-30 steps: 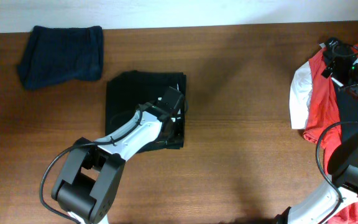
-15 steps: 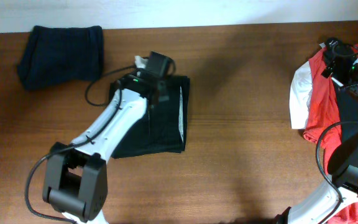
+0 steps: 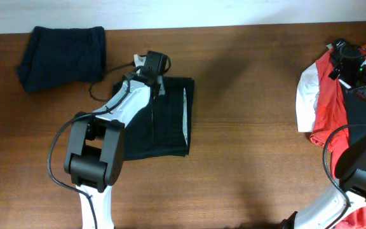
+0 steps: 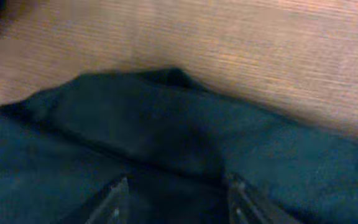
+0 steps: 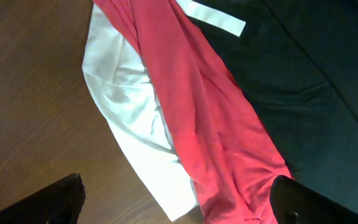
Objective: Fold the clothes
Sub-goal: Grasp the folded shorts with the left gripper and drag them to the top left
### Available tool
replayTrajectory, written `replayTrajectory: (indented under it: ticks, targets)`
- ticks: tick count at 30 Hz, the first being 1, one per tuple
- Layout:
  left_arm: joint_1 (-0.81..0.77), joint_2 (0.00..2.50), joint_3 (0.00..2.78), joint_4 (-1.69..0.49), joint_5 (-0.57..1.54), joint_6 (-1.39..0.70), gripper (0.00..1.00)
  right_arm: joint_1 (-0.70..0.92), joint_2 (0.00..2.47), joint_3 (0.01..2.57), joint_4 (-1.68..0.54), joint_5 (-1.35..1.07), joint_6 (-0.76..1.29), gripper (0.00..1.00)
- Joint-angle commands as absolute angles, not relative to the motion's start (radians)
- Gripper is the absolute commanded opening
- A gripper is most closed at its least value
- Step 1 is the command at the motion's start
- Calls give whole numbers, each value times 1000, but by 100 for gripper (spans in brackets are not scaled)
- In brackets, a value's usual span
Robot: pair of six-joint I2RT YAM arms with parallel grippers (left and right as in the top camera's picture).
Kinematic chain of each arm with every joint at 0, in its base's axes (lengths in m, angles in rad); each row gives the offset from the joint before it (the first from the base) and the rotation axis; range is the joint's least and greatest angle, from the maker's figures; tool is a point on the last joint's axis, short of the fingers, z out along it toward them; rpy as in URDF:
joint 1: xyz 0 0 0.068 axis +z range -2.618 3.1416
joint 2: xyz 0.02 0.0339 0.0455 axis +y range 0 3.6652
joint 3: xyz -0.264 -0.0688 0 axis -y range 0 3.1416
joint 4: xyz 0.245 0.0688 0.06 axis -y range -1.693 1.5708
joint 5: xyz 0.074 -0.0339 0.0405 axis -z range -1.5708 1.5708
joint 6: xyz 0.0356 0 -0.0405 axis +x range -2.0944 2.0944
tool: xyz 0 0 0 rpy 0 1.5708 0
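Note:
My left gripper should next stack the folded black garment, still folded, on the navy garment, grabbing its edge facing there.
A black garment (image 3: 170,127) lies folded into a rectangle left of the table's middle, with a pale strip along its right side. My left gripper (image 3: 150,77) hovers at its far edge. In the left wrist view the fingers (image 4: 114,202) stand apart over the dark fabric (image 4: 166,124), and nothing is pinched between them (image 4: 176,202). A folded navy garment (image 3: 62,54) rests at the far left. Over the red, white and black clothes pile (image 3: 323,95) at the right edge, my right gripper (image 3: 351,63) is wide open and empty (image 5: 185,199), above the red cloth (image 5: 210,118).
The left arm lies across the black garment, from the near table edge to its far edge. Bare wooden table (image 3: 253,127) stretches between the black garment and the right pile. A white wall borders the far edge.
My left gripper travelled from the black garment's middle right to its far edge and opened, letting go of the fabric. The right arm stayed still.

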State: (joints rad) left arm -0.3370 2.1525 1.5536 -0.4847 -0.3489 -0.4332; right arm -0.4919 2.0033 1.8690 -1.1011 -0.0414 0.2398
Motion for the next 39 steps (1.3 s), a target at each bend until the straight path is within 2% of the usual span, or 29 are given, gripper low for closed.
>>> replayTrajectory:
  ticks: [1,5,8,11,12,14,21,28,29,33,34,35,39]
  targets:
    - [-331,2082,1748,-707,-360,-388,99,-491,1985,1881,-1103,-33,252,99]
    - [-288,1991,1808,-934,-360,-388,99,-491,1985,1881,-1103,-33,252,99]
    - [-157,1992,1782,-1085,-333,-387,99,-491,1985,1881,-1103,-33,252,99]
    - [18,1994,1737,-1085,21,-136,99,-491,1985,1881,-1103,-33,252,99]
    - [97,1994,1703,-1061,223,8,99,-491,1985,1881,-1103,-33,252,99]
    - [192,1995,1633,-1037,476,138,99,-491,1985,1881,-1103,-33,252,99]
    - [205,1997,1340,-860,554,136,99,-491,1985,1881,-1103,-33,252,99]
    - [189,2000,1229,-770,554,83,96,-491,1985,1881,-1103,-33,252,99]
    - [177,2001,1228,-766,554,69,92,-491,1985,1881,-1103,-33,252,99]
    - [125,2002,1228,-703,452,-82,38,-491,1985,1881,-1103,-33,252,99]
    - [120,2001,1228,-699,427,-101,13,-491,1985,1881,-1103,-33,252,99]
    - [120,2001,1228,-694,417,-106,1,-491,1985,1881,-1103,-33,252,99]
    - [121,2001,1302,-671,297,-119,0,-491,1985,1881,-1103,-33,252,99]
